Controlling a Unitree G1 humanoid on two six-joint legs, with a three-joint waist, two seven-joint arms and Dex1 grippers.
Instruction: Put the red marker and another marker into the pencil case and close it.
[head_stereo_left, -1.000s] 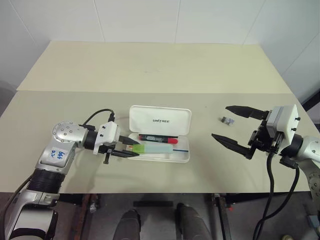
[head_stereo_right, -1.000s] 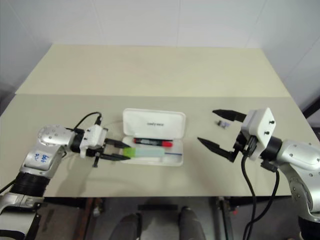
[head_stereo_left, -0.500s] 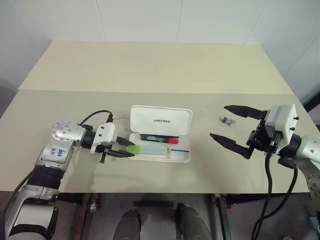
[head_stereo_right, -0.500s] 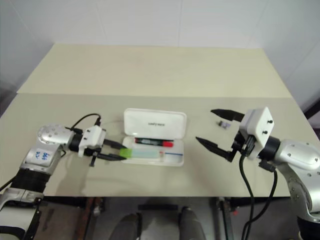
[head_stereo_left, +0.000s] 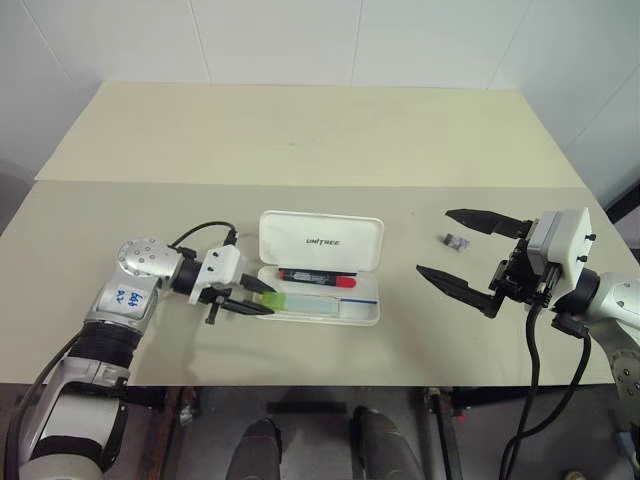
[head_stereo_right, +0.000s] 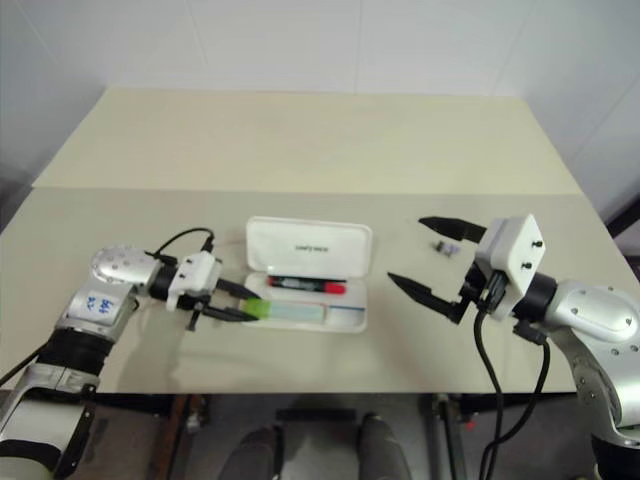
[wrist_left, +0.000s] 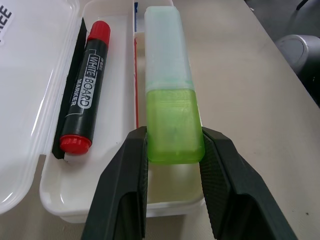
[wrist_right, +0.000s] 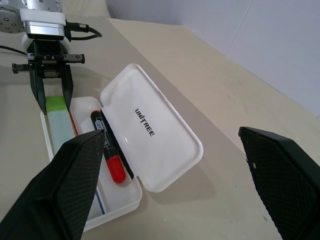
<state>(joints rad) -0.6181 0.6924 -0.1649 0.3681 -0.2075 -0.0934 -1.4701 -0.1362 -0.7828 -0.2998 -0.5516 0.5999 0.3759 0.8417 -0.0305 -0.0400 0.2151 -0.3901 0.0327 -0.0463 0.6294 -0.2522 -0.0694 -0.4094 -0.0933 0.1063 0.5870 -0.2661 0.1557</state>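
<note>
The green marker stretches low along the pencil case tray's front section (wrist_left: 175, 187), inside the tray's rim. It would lie there, so my left gripper should open now.
The white pencil case (head_stereo_left: 372, 318) lies open at mid-table, its lid (head_stereo_left: 322, 240) folded back. Along the back of its tray lies the red marker (head_stereo_left: 318, 276), black-barrelled with a red cap (wrist_left: 85, 112). My left gripper (head_stereo_left: 262, 297) is shut on the green end of the chunky green marker (wrist_left: 172, 110), one finger on each side. This marker stretches along the tray's front half; I cannot tell whether it rests on the bottom. My right gripper (head_stereo_left: 434, 242) hangs open to the right of the case, holding nothing.
A small dark object (head_stereo_left: 456, 241) lies on the table just behind the right gripper. The cream table (head_stereo_left: 300, 140) reaches far back to a white wall. Its front edge runs close in front of the case.
The left arm's elbow has come in and its wrist has tilted down a little, still holding the green marker over the tray. The right arm has moved slightly left.
</note>
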